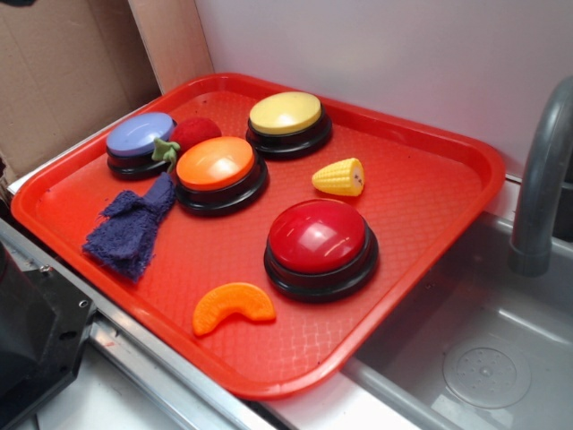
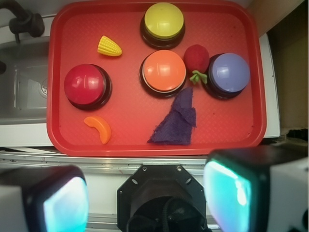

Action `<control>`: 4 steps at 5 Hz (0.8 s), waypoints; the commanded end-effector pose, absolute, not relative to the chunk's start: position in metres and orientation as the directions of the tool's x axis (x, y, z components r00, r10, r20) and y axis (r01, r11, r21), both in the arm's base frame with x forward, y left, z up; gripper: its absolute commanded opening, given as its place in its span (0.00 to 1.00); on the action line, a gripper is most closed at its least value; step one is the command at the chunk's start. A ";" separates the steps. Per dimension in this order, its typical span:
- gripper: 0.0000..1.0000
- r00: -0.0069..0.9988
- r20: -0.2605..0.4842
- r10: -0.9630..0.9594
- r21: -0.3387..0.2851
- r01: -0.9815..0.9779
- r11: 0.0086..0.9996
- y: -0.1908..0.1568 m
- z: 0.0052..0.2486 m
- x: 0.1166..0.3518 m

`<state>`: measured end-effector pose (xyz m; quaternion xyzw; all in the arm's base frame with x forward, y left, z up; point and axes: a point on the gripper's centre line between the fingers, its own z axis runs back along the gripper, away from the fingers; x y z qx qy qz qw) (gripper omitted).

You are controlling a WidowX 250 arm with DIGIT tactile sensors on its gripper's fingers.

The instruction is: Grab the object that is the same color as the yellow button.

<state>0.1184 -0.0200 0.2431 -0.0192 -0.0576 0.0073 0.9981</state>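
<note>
I will grip the yellow corn cob [image 1: 339,176] by its kernelled sides next, so that I pick out the object that matches the yellow button [image 1: 286,121].
The object, a small yellow toy corn cob [image 1: 339,176] [image 2: 109,46], lies on the red tray [image 1: 430,197] [image 2: 125,116] between the yellow button [image 1: 286,121] [image 2: 163,21] and the red button [image 1: 320,244] [image 2: 86,85]. In the wrist view my gripper [image 2: 147,198] is high above the near edge of the tray, well away from the corn. Its two fingers stand wide apart with nothing between them. The exterior view does not show the gripper.
Also on the tray are an orange button [image 1: 218,170] [image 2: 164,71], a purple-blue button [image 1: 139,141], a red strawberry [image 1: 194,133], a purple cloth [image 1: 130,228] and an orange crescent slice [image 1: 233,305]. A grey sink [image 1: 483,340] with a faucet [image 1: 542,179] adjoins the tray.
</note>
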 end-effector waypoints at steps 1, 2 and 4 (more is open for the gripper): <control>1.00 0.993 0.115 0.017 -0.039 -0.012 0.999 -0.020 0.243 0.118; 1.00 0.985 0.162 -0.061 -0.005 0.063 0.998 -0.021 0.241 0.125; 1.00 0.939 0.202 -0.280 0.005 0.285 0.959 -0.019 0.228 0.156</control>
